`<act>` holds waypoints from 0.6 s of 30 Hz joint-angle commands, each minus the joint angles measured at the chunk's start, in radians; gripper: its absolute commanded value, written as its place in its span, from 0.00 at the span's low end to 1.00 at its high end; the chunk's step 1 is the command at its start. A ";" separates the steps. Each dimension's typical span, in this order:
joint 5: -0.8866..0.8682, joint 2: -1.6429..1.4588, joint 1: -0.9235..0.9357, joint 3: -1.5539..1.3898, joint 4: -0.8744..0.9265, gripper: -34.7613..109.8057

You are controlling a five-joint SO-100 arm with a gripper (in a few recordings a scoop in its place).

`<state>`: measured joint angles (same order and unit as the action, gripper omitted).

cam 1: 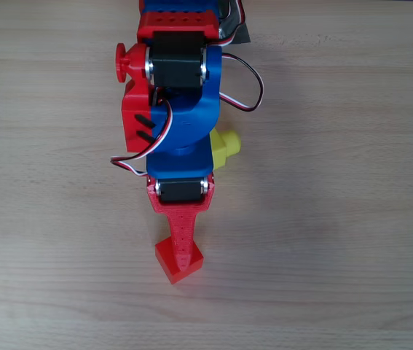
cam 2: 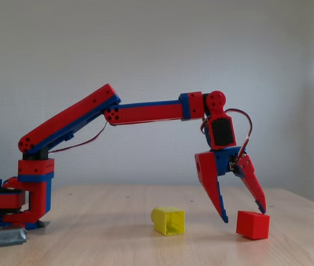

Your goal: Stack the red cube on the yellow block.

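Observation:
My gripper is to grab the red cube point(cam 1: 162, 257) by two opposite sides next. Then it should stack the red cube on the yellow block point(cam 1: 224, 148).
The red cube point(cam 2: 252, 225) rests on the wooden table at the right of the fixed view. My gripper point(cam 2: 243, 214) hangs open over it: the right fingertip hovers just above the cube's top, and the left fingertip is low beside its left face. Overhead, the upper finger of the gripper point(cam 1: 181, 244) lies across the middle of the red cube point(cam 1: 162, 257). The yellow block point(cam 2: 168, 220) lies on its side a short way left of the cube, hollow end towards the camera. Overhead, the blue wrist partly hides the yellow block point(cam 1: 224, 148), and its stud points right.
The arm's base point(cam 2: 13, 205) stands at the far left, held down with grey tape point(cam 2: 1, 237). Bare wooden table point(cam 1: 337, 219) surrounds the two blocks. The forearm reaches out above the yellow block.

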<state>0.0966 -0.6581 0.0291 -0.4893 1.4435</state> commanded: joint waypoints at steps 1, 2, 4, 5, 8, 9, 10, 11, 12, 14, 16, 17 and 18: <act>0.012 -0.052 -0.005 0.060 0.000 0.44; 0.014 -0.051 -0.005 0.063 0.000 0.44; 0.017 -0.043 -0.005 0.084 0.002 0.44; 0.017 -0.040 -0.003 0.098 0.008 0.44; 0.012 -0.017 0.003 0.173 0.037 0.45; 0.008 -0.017 0.008 0.193 0.040 0.45; 0.009 -0.009 0.009 0.222 0.048 0.45; 0.014 -0.002 0.009 0.249 0.054 0.45; 0.018 0.008 0.006 0.268 0.058 0.45; 0.025 0.032 0.002 0.305 0.066 0.45; 0.025 0.058 -0.002 0.328 0.071 0.45; 0.025 0.067 -0.005 0.324 0.071 0.45; 0.025 0.074 -0.005 0.318 0.069 0.45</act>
<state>0.0966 -0.5400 0.0276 -0.2148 1.4956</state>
